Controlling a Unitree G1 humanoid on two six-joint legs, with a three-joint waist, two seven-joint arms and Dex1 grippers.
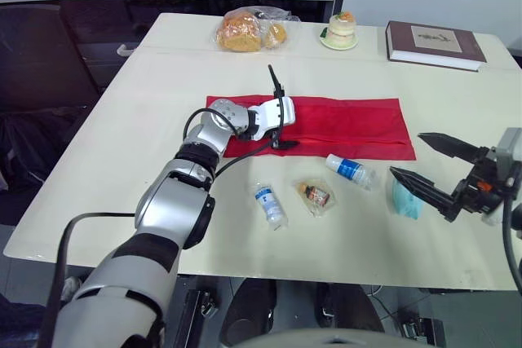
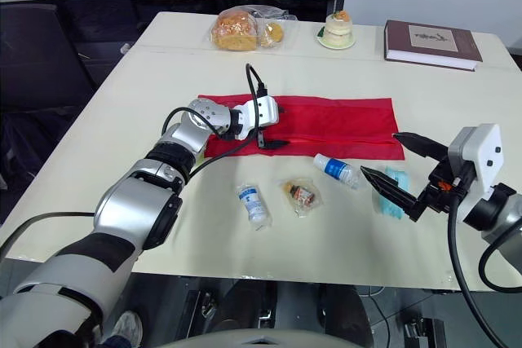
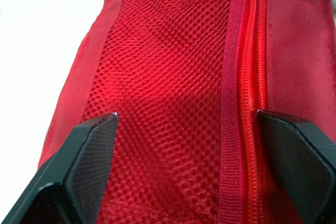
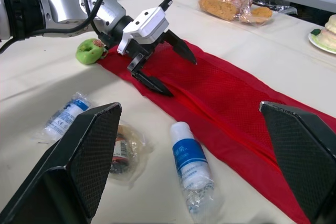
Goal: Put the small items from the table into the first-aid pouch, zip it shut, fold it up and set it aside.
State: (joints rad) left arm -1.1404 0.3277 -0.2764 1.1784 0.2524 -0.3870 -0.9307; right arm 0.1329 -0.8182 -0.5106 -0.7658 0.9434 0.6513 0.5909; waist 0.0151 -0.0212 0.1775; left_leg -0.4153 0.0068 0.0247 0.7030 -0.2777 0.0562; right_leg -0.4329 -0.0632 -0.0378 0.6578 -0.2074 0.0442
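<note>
My left gripper grabs the zipper edge [image 3: 245, 93] of the pouch next, where the cloth rises in a fold while the mesh [image 3: 163, 98] lies slack.
A red first-aid pouch [image 1: 342, 124] lies flat and unfolded in the middle of the table, its mesh panel [image 3: 173, 77] and zipper [image 3: 252, 77] facing up. My left gripper [image 1: 280, 112] is open over the pouch's left end, its fingers straddling the mesh with nothing held. On the table in front of the pouch lie two wrapped white bottles with blue labels and a clear packet with a brown item [image 1: 316, 195]. My right gripper [image 1: 420, 160] hovers open at the right, just above a teal packet [image 1: 405, 200].
A green round object [image 4: 90, 51] sits by the pouch's left end, behind my left wrist. At the far side are bagged bread [image 1: 249, 30], a small cake on a plate [image 1: 339, 30] and a dark red book [image 1: 434, 44]. The table's near edge [image 1: 326, 275] is close.
</note>
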